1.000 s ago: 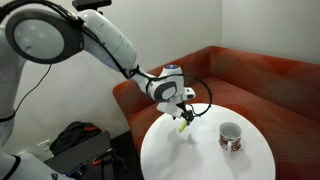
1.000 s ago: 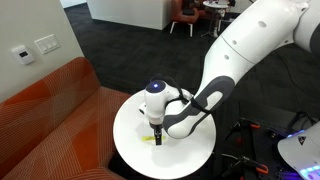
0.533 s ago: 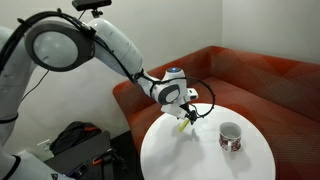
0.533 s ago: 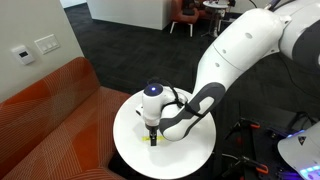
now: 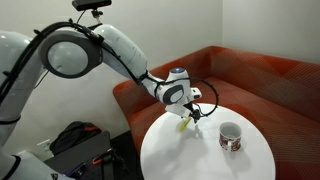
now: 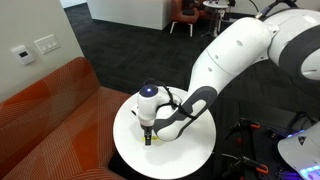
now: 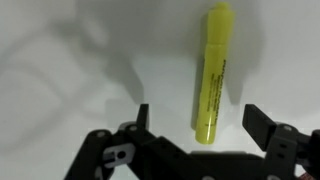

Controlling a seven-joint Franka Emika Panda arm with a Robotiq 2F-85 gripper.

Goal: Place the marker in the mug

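Observation:
I should close my gripper on the marker now, because the yellow-green marker's near end is between my low, open fingers and they would hold the marker.
The yellow-green marker lies flat on the white round table. In the wrist view it lies between my two fingers, with a gap on each side. My gripper is open and low over the marker's near end. In both exterior views the marker shows just under the gripper, well in from the table's edge. The white mug with dark red markings stands upright on the table, well apart from the gripper. The arm hides the mug from the exterior view on the sofa's side.
A red-orange sofa curves around the table. A black cable loops from the wrist. A dark bag sits on the floor beside the table. The table is small, with the marker well in from its rim.
The gripper has come down slightly toward the marker and the arm has swung over more. The marker and mug have not moved.

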